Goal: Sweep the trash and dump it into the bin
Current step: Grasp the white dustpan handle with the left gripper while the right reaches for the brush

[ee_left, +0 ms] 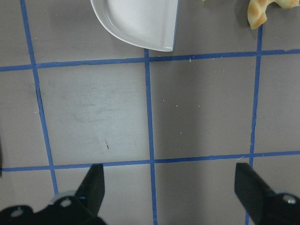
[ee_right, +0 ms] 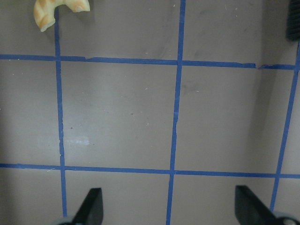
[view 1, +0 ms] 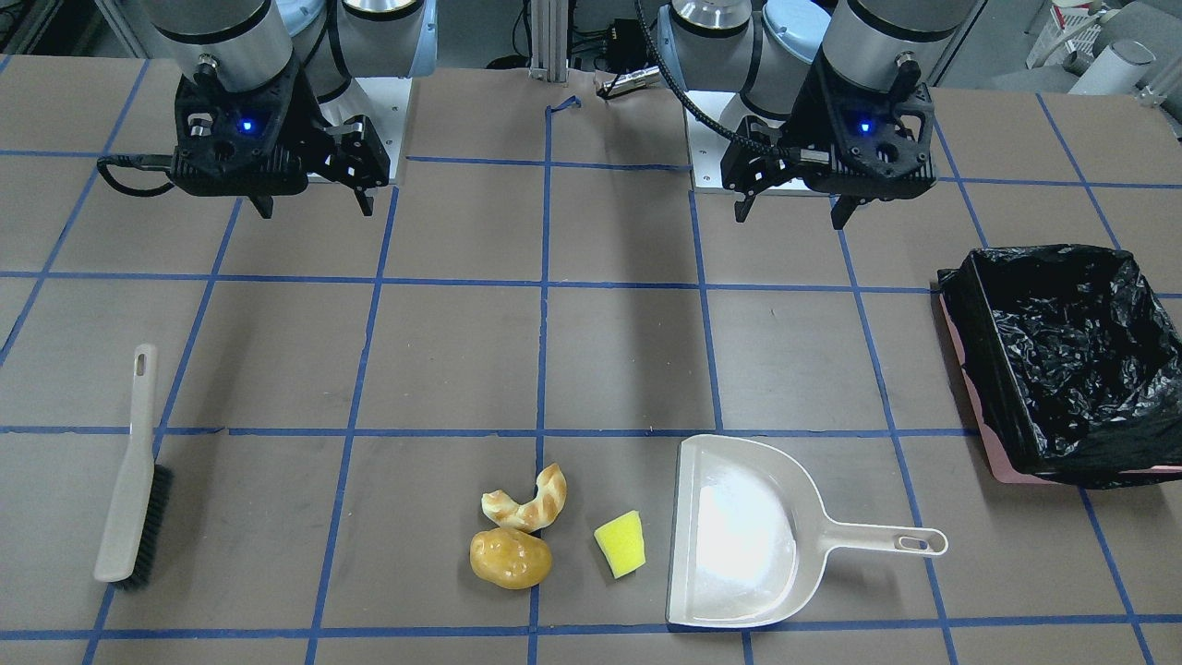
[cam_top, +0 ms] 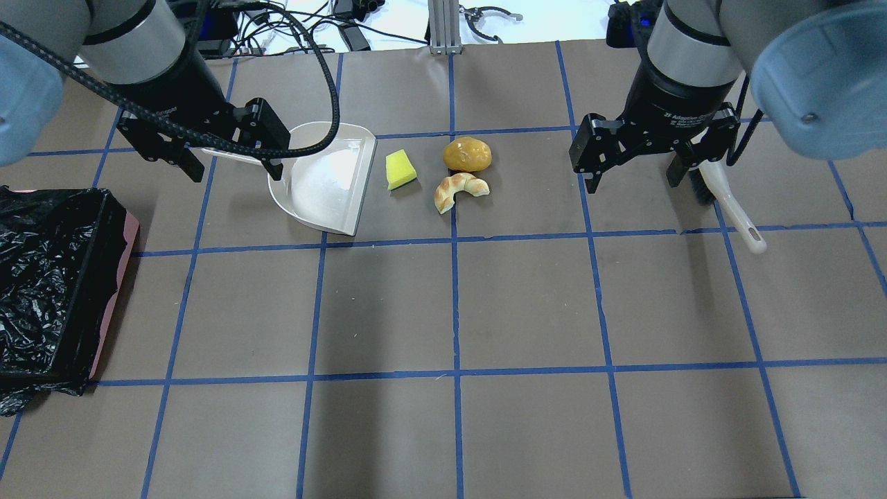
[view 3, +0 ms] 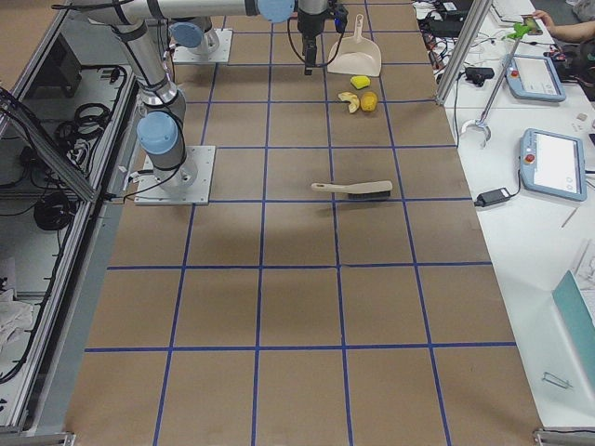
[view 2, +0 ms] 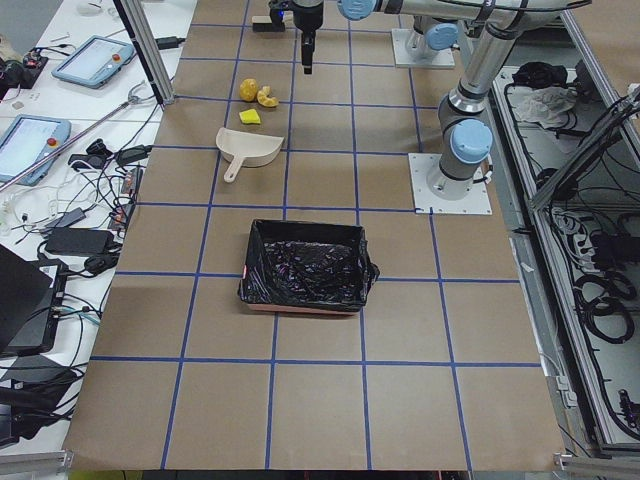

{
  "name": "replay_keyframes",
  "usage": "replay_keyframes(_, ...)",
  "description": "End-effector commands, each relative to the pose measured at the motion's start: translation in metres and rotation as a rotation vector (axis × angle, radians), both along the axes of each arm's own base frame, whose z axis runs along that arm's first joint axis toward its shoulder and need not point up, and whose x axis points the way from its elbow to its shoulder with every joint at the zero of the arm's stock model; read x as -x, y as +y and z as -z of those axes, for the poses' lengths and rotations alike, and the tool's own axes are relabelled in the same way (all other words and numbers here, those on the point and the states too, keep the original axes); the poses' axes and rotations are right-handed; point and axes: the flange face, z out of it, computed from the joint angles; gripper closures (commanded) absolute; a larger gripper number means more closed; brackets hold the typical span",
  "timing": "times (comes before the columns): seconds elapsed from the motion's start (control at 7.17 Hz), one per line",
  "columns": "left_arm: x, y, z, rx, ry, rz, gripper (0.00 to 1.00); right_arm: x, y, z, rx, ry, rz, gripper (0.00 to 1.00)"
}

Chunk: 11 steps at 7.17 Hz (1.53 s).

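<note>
Next, my right gripper grabs the brush by its slim white handle (view 1: 144, 382), since the brush widens into a broad bristled head (view 1: 135, 521).
The trash lies in a cluster: a tan croissant piece (view 1: 528, 503) (cam_top: 457, 188), a golden-brown lump (view 1: 510, 557) (cam_top: 467, 154) and a yellow sponge wedge (view 1: 620, 543) (cam_top: 400, 169). The beige dustpan (view 1: 739, 536) (cam_top: 326, 177) lies empty beside the sponge, its mouth toward it. The bin (view 1: 981, 369) (cam_top: 114, 298), pink-sided with a black bag, stands at the table's left end. My left gripper (view 1: 790, 220) (cam_top: 235, 173) is open and empty, hovering over bare table well short of the dustpan. My right gripper (view 1: 314, 211) (cam_top: 631, 184) is open and empty, hovering over bare table, well away from the brush (view 1: 134, 480) (cam_top: 727, 201).
The table is brown paper with a blue tape grid. The left wrist view shows the dustpan's (ee_left: 140, 23) edge and the croissant's (ee_left: 260, 11) tip. The right wrist view shows the croissant (ee_right: 56, 9) and the brush's bristles (ee_right: 293, 18). Arm bases stand at the robot's side.
</note>
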Motion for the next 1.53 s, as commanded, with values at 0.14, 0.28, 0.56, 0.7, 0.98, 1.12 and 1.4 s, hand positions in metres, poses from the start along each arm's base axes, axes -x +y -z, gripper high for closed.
replay_keyframes(0.14,0.0,0.0,0.0,0.0,-0.001,-0.001,0.0,0.0,-0.001,0.003,-0.012,-0.001,0.004,0.0)
replay_keyframes(0.28,-0.002,-0.002,0.004,-0.006,-0.002,-0.004,0.0,0.003,-0.003,0.002,-0.005,0.007,0.01,0.0)
replay_keyframes(0.56,-0.012,-0.011,0.012,-0.021,-0.013,-0.007,0.0,0.006,-0.001,0.001,-0.01,0.008,0.027,0.0)
replay_keyframes(0.7,-0.015,-0.014,0.026,-0.05,-0.019,0.019,0.0,0.007,-0.001,0.001,-0.011,0.008,0.028,0.0)
replay_keyframes(0.98,-0.045,-0.035,0.097,-0.09,0.001,0.226,0.0,0.021,-0.004,0.004,-0.022,0.061,0.045,0.0)
replay_keyframes(1.12,-0.07,-0.05,0.123,-0.076,0.011,0.345,0.0,0.049,-0.012,0.008,-0.035,0.066,0.084,0.0)
replay_keyframes(1.4,-0.1,-0.086,0.158,-0.042,-0.024,0.664,0.0,0.127,-0.028,0.03,-0.078,0.038,0.017,0.0)
